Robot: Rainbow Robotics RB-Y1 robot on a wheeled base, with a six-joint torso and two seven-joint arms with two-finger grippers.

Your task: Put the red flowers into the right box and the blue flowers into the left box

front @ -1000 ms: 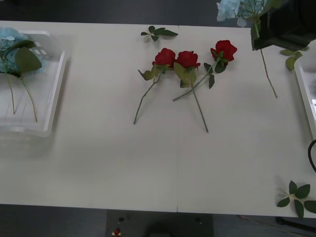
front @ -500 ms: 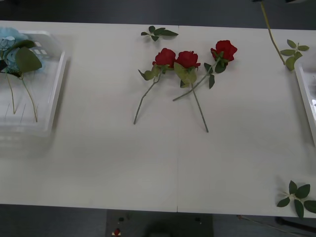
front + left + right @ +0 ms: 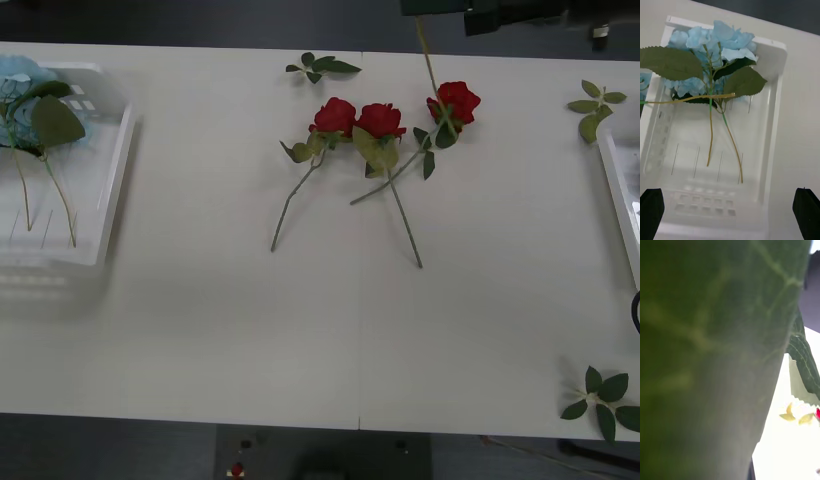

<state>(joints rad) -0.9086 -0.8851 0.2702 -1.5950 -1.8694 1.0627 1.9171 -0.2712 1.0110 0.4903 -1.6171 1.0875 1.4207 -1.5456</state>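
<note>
My right gripper covers the upper part of the stem of the blue flower it holds. My left gripper needs to reach that flower and take hold of the bare stem end.
Three red flowers [image 3: 381, 120] lie side by side mid-table, stems toward me. Three blue flowers [image 3: 715, 41] rest in the slotted left box [image 3: 771, 123], which stands at the table's left end [image 3: 110, 180], one of them lying across its left rim. My left gripper [image 3: 730, 195] hovers open above that box. At the far edge my right gripper [image 3: 430, 8] holds a blue flower by its stem [image 3: 430, 65], which hangs over the rightmost rose [image 3: 457, 100]; its head is out of view. A big green leaf [image 3: 707, 352] of it covers the right wrist view. The right box's rim [image 3: 622, 190] shows at the table's right end.
Loose leaf sprigs lie at the far middle [image 3: 320, 68], far right [image 3: 592, 105] and near right corner [image 3: 600, 400]. The table's front half between the boxes is bare white surface.
My right arm has swung left along the far edge, carrying the hanging stem from the far right corner to above the rightmost rose. The roses and the left box have not moved.
</note>
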